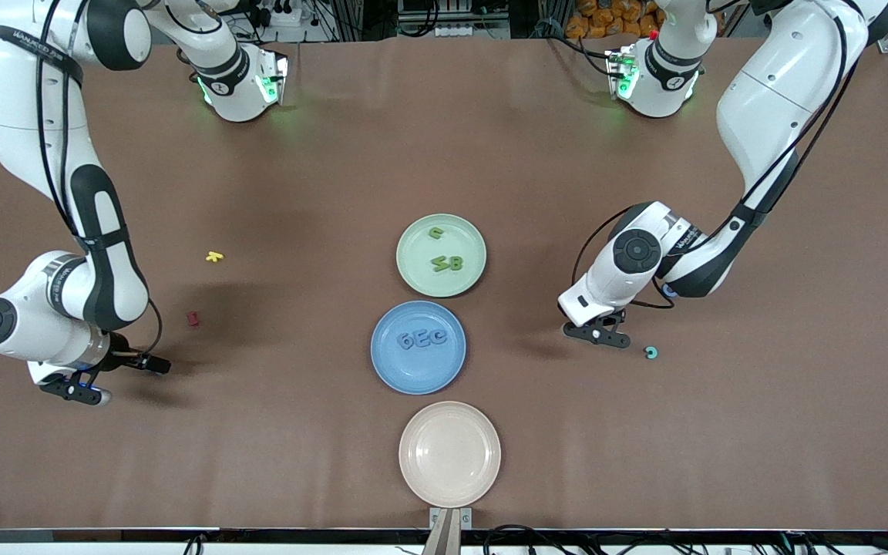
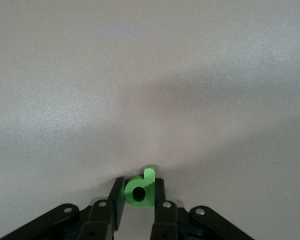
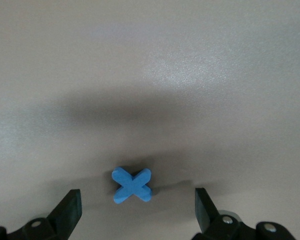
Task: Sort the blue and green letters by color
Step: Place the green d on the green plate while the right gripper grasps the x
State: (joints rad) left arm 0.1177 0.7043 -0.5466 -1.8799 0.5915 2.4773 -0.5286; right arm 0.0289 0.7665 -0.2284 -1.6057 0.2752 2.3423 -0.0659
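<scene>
My right gripper grabs the blue X by its crossed arms next, to sort it with the blue letters.
My left gripper point(image 1: 597, 333) is beside the plates toward the left arm's end of the table. In the left wrist view it point(image 2: 139, 181) is shut on a green d-shaped letter point(image 2: 140, 190). My right gripper point(image 1: 78, 389) is low over the table at the right arm's end. In the right wrist view it point(image 3: 136, 196) is open, with its fingers wide on either side of a blue X point(image 3: 132, 185) lying flat on the table. Three green letters point(image 1: 444, 262) lie in the green plate point(image 1: 405, 266). Three blue letters point(image 1: 422, 340) lie in the blue plate point(image 1: 390, 370).
An empty beige plate point(image 1: 449, 455) sits nearest the front camera. A yellow letter point(image 1: 215, 257) and a dark red letter point(image 1: 193, 318) lie toward the right arm's end. A small teal-green ring-shaped piece point(image 1: 650, 353) lies on the table beside the left gripper.
</scene>
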